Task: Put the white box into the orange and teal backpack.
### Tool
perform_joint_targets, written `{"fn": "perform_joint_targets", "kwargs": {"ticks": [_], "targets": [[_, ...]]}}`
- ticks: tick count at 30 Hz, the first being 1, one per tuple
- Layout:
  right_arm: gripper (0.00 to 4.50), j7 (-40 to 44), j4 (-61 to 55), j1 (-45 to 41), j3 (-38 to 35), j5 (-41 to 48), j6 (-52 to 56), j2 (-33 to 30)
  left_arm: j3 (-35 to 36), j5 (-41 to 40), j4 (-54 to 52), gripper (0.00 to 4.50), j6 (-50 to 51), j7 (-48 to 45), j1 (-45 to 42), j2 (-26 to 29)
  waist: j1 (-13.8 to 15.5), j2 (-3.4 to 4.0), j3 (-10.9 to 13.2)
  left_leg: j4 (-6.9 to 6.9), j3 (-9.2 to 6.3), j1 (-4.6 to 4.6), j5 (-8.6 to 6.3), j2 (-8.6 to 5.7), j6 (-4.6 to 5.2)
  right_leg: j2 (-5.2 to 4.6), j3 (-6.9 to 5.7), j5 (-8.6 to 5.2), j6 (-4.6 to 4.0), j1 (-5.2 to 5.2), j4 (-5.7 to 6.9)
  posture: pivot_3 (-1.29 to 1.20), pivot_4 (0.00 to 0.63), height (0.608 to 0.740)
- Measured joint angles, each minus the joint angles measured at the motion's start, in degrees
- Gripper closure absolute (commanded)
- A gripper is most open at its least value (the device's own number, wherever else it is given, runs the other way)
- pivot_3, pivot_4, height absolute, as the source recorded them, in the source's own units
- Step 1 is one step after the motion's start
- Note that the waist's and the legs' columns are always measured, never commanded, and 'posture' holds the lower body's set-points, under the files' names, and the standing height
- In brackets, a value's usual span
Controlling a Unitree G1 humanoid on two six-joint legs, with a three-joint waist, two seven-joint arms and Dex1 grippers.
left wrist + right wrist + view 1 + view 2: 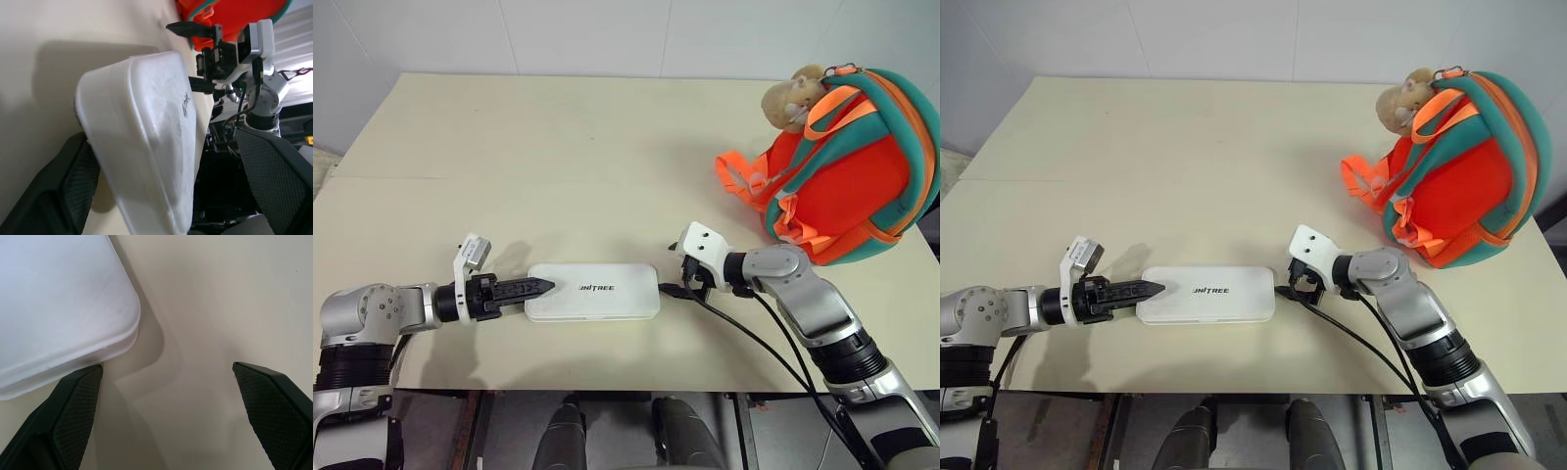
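Observation:
My fingers are beside the white box's end (540, 302) (142, 161), so it is time for my left gripper to close on the box now.
The white box (592, 291) lies flat near the table's front edge, its "UNITREE" lettering facing up. My left gripper (544, 287) is at the box's left end, open, and in the left wrist view the box (146, 147) sits between its wide-spread fingers (68, 196). My right gripper (678, 285) is just off the box's right end, also open. In the right wrist view its fingers (73, 406) frame bare table, with the box's rounded corner (63, 308) beside one fingertip. The orange and teal backpack (850, 186) stands at the table's far right, a tan plush toy (793, 98) on top.
The cream table (558, 157) stretches wide behind the box. Orange straps (744, 179) trail from the backpack toward the middle. Black cables (754, 343) hang from my right arm over the table's front edge (607, 390).

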Motion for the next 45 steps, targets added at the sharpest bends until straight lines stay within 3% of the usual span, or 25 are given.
{"fn": "perform_joint_targets", "kwargs": {"ticks": [4, 13, 15, 22, 26, 36, 41, 45], "targets": [[0.00, 0.04, 0.00, 0.00, 0.01, -0.02, -0.09, 0.05, 0.34, 0.04, 0.01, 0.06, -1.67, 0.66, 0.03, -0.72, 0.03, 0.00, 0.00, 0.01, 0.00, 0.00, 0.00, 0.00, -0.01, 0.00, 0.00, 0.00, 0.01, 0.00, 0.00, 0.00, 0.150, 0.740], [0.00, 0.19, 0.01, -0.01, -0.12, -0.09, -0.14, -0.07, 0.78, -0.26, 0.94, 2.83, -2.15, 0.19, -0.22, -1.81, 0.03, -0.01, -0.01, 0.01, 0.00, 0.00, 0.01, 0.00, -0.01, 0.00, 0.00, 0.01, 0.01, 0.01, 0.00, 0.00, 0.150, 0.740], [0.00, 0.19, 0.11, 0.00, -0.11, -0.56, -0.13, -0.09, 0.84, -1.21, 0.94, 3.19, -1.79, -0.63, -1.21, -1.82, 0.05, -0.01, -0.01, 0.03, 0.00, 0.01, 0.01, -0.01, -0.01, 0.00, 0.00, 0.01, 0.02, 0.03, 0.00, 0.00, 0.150, 0.740], [0.00, 0.07, 0.09, 0.00, -0.25, -0.52, -0.13, -0.09, 1.89, -1.49, 3.37, 3.20, -1.03, 1.08, -2.78, -2.58, 0.00, -0.01, -0.01, 0.06, 0.00, 0.01, 0.01, -0.01, -0.01, 0.00, 0.00, 0.02, 0.04, 0.05, -0.01, 0.00, 0.150, 0.740], [0.00, -1.01, -1.44, 0.68, -3.65, 1.14, 1.30, -0.09, 7.29, -1.92, 5.33, 3.20, -1.16, 5.86, -4.44, -4.93, 0.12, -0.02, -0.01, 0.08, -0.02, -0.01, 0.01, -0.01, -0.01, 0.00, 0.00, 0.03, 0.05, 0.05, -0.01, 0.00, 0.150, 0.740], [0.00, -8.38, -11.03, 10.88, -25.39, 12.21, 2.55, 2.32, 19.87, -11.58, -3.89, 3.20, 1.34, 18.12, -4.01, -14.32, 1.27, -0.03, -0.01, 0.06, -0.04, -0.03, 0.00, -0.03, -0.02, -0.03, -0.01, 0.05, 0.09, 0.08, -0.07, 0.00, 0.150, 0.740], [0.00, -9.64, -13.13, 20.13, -38.24, 17.73, 2.04, 2.04, 20.58, -14.45, -8.50, 3.20, 2.28, 22.54, -0.28, -16.44, 1.49, -0.03, -0.01, 0.12, -0.02, 0.00, -0.01, -0.06, -0.03, -0.04, -0.01, 0.07, 0.12, 0.17, -0.15, 0.00, 0.150, 0.740], [0.00, -11.87, -11.65, 20.21, -44.18, 18.88, -1.14, 1.42, 20.57, -16.41, -8.84, 3.20, 2.30, 24.70, -0.20, -17.38, 1.07, -0.03, -0.01, 0.40, 0.07, 0.01, 0.00, -0.06, -0.01, -0.03, 0.07, 0.10, 0.05, 0.22, -0.19, 0.00, 0.150, 0.740]]}}
